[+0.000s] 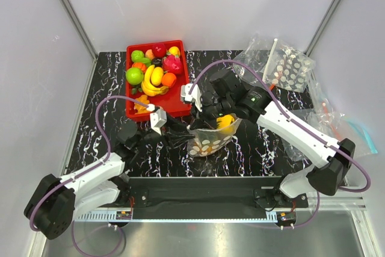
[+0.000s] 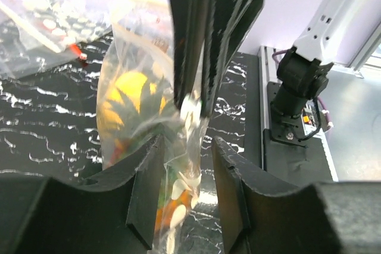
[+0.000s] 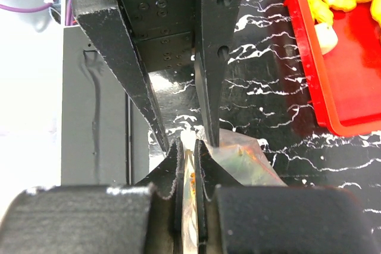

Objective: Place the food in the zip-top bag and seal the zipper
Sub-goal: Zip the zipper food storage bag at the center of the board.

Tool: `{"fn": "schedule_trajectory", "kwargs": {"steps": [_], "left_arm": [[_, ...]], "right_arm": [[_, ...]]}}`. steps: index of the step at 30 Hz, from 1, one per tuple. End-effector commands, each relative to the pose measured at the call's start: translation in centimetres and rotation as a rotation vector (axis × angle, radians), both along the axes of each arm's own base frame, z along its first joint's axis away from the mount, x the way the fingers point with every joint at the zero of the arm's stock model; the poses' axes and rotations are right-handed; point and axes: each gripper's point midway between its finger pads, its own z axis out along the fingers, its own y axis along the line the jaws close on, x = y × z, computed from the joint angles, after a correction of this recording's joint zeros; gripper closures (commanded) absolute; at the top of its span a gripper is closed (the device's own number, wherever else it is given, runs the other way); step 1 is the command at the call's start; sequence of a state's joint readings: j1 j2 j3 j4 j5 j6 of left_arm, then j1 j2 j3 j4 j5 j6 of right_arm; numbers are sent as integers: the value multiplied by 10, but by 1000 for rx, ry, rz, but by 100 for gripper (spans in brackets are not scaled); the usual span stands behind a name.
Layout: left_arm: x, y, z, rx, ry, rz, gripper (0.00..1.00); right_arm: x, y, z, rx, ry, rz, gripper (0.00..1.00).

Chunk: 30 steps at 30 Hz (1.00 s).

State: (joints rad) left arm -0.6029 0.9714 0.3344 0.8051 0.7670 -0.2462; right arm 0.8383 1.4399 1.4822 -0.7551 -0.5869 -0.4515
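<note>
The bag's loose edge hangs between my left gripper's fingers, just below my right gripper's pinch, so it is time to close on it now and catch it.
The dotted zip-top bag stands mid-table with an orange-yellow pineapple inside. My right gripper is shut on the bag's upper edge; in the right wrist view its gripper pinches a thin strip of plastic, with the bag bulging to the right. My left gripper is at the bag's left side. In the left wrist view the gripper is open, with the bag's edge hanging loose between the fingers and the pineapple behind. I cannot tell whether the zipper is pressed together.
A red tray of toy fruits and vegetables sits at the back left, near the left arm. Spare clear bags lie at the back right, and more along the right edge. The tray's rim shows in the right wrist view.
</note>
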Motion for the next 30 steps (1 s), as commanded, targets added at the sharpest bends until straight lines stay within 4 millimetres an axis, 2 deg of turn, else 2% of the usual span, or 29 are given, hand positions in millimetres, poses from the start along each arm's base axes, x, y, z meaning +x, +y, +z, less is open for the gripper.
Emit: {"fn": "schedule_trajectory", "kwargs": {"steps": [1, 3, 6, 7, 8, 15, 24, 30], "left_arm": [[-4, -2, 37, -82, -122, -34, 59], [-4, -2, 37, -83, -122, -33, 61], [-4, -4, 37, -80, -125, -43, 75], [-3, -4, 37, -79, -124, -46, 95], [-3, -5, 37, -77, -121, -48, 100], [3, 3, 40, -110, -82, 10, 100], [4, 25, 60, -227, -39, 73, 100], [12, 38, 56, -272, 5, 121, 100]], "right_arm": [[-1, 9, 26, 73, -27, 51, 100], [-2, 10, 26, 73, -25, 57, 100], [-1, 11, 26, 74, -21, 58, 100], [-1, 11, 25, 73, -19, 60, 100], [-1, 11, 25, 73, -19, 60, 100], [-1, 5, 12, 38, -19, 41, 100], [5, -9, 3, 3, -59, -25, 100], [13, -21, 0, -20, -106, -92, 100]]}}
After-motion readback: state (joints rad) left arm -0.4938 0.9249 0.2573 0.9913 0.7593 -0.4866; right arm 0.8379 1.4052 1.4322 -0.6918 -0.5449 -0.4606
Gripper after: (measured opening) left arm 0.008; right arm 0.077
